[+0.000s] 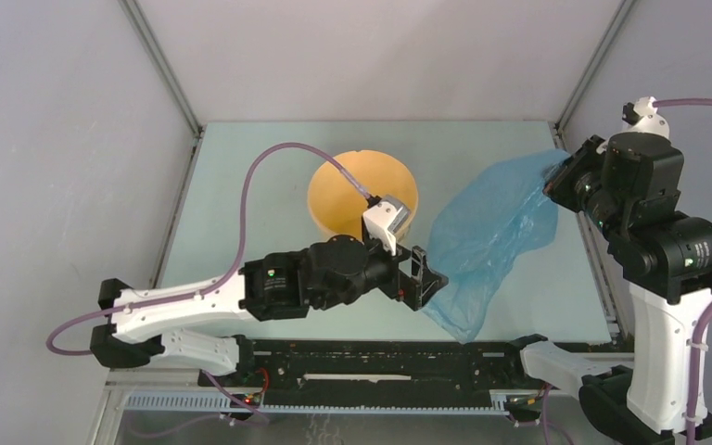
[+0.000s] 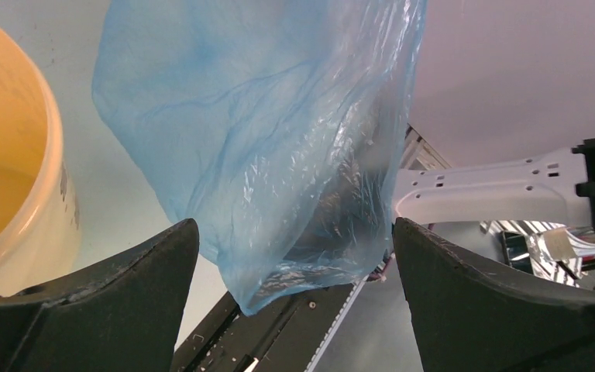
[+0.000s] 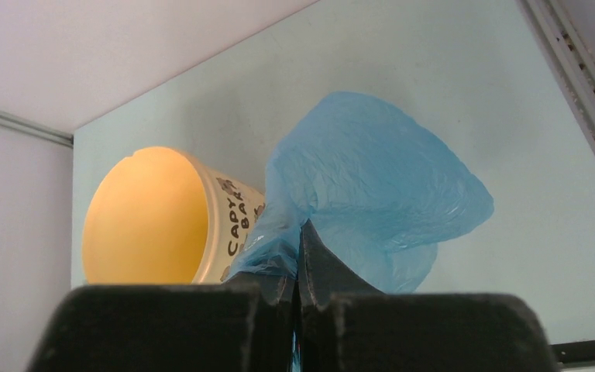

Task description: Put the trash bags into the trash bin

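Note:
My left gripper needs to grab the bag by its rim (image 1: 457, 322) opposite the held corner, so the body of the bag stays free to go into the bin (image 1: 362, 193).
The light-blue translucent trash bag (image 1: 493, 236) hangs stretched from my right gripper (image 1: 556, 182) at the right edge down to the front of the table. My right gripper (image 3: 298, 240) is shut on the bag's upper corner (image 3: 372, 186). My left gripper (image 1: 429, 278) is open beside the bag's lower end. In the left wrist view the bag (image 2: 263, 139) hangs between and beyond the fingertips (image 2: 155, 263) without touching them. The yellow-tan trash bin (image 1: 362, 193) stands upright behind the left gripper; it also shows in the left wrist view (image 2: 12, 178) and the right wrist view (image 3: 151, 221).
The black base rail (image 1: 380, 357) runs along the near edge, under the bag's lowest tip. A purple cable (image 1: 269, 176) arcs over the table's left part to the left wrist. Grey walls enclose the pale blue table (image 1: 241, 213).

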You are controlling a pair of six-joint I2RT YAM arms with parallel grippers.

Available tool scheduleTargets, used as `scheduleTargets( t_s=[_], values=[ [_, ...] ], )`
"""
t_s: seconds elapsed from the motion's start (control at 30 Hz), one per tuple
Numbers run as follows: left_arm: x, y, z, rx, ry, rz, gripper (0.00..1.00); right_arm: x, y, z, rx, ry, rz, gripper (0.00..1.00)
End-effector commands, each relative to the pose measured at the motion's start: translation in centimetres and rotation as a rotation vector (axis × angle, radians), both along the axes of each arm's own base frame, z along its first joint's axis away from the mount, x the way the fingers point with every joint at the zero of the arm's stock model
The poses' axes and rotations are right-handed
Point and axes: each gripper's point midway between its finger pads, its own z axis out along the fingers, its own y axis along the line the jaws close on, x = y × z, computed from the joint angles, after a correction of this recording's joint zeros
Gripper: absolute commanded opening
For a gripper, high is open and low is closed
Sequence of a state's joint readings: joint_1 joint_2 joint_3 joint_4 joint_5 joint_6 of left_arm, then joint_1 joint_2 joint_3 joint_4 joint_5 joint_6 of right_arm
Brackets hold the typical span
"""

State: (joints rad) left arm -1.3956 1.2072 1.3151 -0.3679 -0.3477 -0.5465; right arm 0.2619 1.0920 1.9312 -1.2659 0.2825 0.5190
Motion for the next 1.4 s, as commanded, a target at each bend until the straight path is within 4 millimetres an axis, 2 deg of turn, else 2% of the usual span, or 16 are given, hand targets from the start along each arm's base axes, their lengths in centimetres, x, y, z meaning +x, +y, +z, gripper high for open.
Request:
scheduleTargets(
  t_s=[0.0, 0.2, 0.33, 0.47, 0.57, 0.6, 0.73, 0.83, 0.9, 0.93, 0.97, 1.07, 1.13, 1.2, 1.33, 1.37],
  values=[
    [1.2, -0.9, -3.7, 0.079, 0.048, 0.095, 0.99, 0.4, -0.3, 0.6, 0.014, -0.012, -0.015, 0.0],
    [2.2, -1.8, -6.7, 0.136, 0.086, 0.12, 1.0, 0.3, 0.0, 0.9, 0.032, -0.017, 0.0, 0.0],
    [2.0, -1.7, -9.9, 0.189, 0.121, 0.12, 1.0, 0.1, -0.4, 1.9, 0.028, -0.051, -0.013, 0.0],
    [2.8, -1.6, -13.4, 0.236, 0.196, 0.142, 0.99, -0.1, -0.9, 2.6, 0.022, -0.075, -0.028, 0.0],
    [3.6, -2.1, -14.2, 0.222, 0.232, 0.142, 0.94, -0.4, -0.9, 2.7, 0.025, -0.083, -0.029, 0.0],
    [3.9, -2.3, -13.9, 0.206, 0.225, 0.139, 0.92, -0.5, -0.9, 2.8, 0.027, -0.089, -0.025, 0.0],
    [4.6, -3.7, -12.0, 0.125, 0.219, 0.091, 0.65, -1.2, -0.6, 3.3, 0.038, -0.112, -0.002, 0.0],
    [5.3, -4.4, -10.5, 0.115, 0.189, 0.058, 0.39, -1.9, -0.6, 3.9, 0.036, -0.15, 0.017, 0.0],
    [5.9, -4.0, -8.6, 0.123, 0.149, 0.058, 0.13, -2.6, -0.3, 4.7, 0.03, -0.191, 0.052, 0.0],
    [6.3, -3.4, -7.1, 0.127, 0.115, 0.069, 0.04, -3.0, 0.1, 5.3, 0.028, -0.217, 0.082, 0.0],
    [6.9, -2.7, -5.0, 0.113, 0.071, 0.092, 0.01, -3.4, 0.6, 6.0, 0.029, -0.249, 0.121, 0.0],
    [7.5, -0.1, 2.8, 0.02, -0.069, 0.122, 0.0, -4.8, 2.1, 8.5, 0.05, -0.36, 0.227, 0.0],
    [7.5, 2.1, 8.0, -0.047, -0.167, 0.142, 0.0, -5.8, 3.9, 10.9, 0.077, -0.458, 0.341, 0.0],
    [7.9, 4.8, 12.2, -0.087, -0.238, 0.208, 0.0, -6.6, 5.1, 12.9, 0.104, -0.533, 0.413, 0.0],
    [8.1, 10.7, 18.8, -0.156, -0.331, 0.342, 0.0, -7.5, 8.3, 16.3, 0.2, -0.618, 0.596, 0.0],
    [8.1, 12.2, 19.8, -0.168, -0.341, 0.377, 0.0, -7.5, 9.3, 16.8, 0.237, -0.62, 0.65, 0.0]
  ],
)
